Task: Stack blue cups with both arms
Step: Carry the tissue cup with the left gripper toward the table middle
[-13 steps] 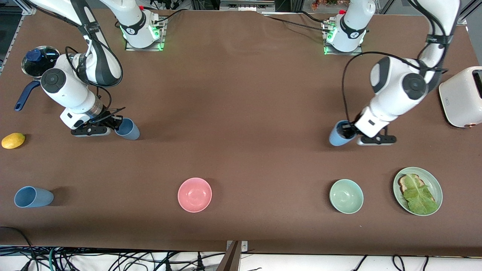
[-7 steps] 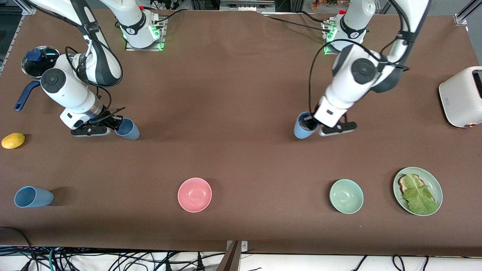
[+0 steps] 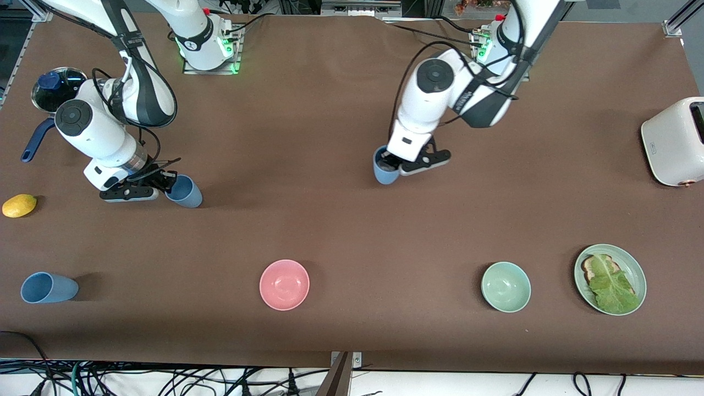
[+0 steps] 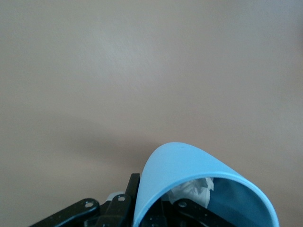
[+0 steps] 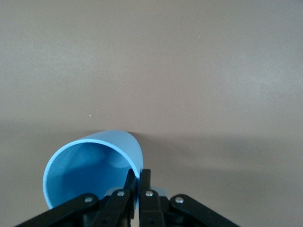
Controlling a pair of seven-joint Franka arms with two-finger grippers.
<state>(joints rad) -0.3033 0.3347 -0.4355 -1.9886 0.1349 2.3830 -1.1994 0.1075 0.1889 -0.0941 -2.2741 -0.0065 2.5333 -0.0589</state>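
The blue cup hangs tilted above the table and its shadow, so my left gripper must keep holding it. I should lower it about 9 cm and move it about 7 cm toward the table middle first, then let go.
My left gripper [image 3: 391, 161] is shut on the rim of a blue cup [image 3: 384, 169] and holds it just short of the middle of the table. In the left wrist view, one finger [image 4: 134, 185] is outside the cup [image 4: 184, 172] wall, the other is inside, and something crumpled and white sits in the cup. My right gripper [image 3: 164, 184] is shut on the rim of a second blue cup [image 3: 185, 192], tilted low over the table toward the right arm's end. In the right wrist view, that gripper [image 5: 138, 178] pinches the cup [image 5: 87, 165] wall. A third blue cup [image 3: 48, 287] lies on its side near the front edge.
A pink bowl [image 3: 284, 284], a mint-green bowl [image 3: 505, 286] and a green plate with toast and lettuce [image 3: 610, 271] sit along the front. A white toaster [image 3: 674, 140] stands at the left arm's end. A lemon [image 3: 19, 205] and a lidded dark-blue pot [image 3: 55, 88] are at the right arm's end.
My left arm has carried its blue cup across the table toward the right arm's end, now just short of the middle. The right gripper and its cup shifted only slightly.
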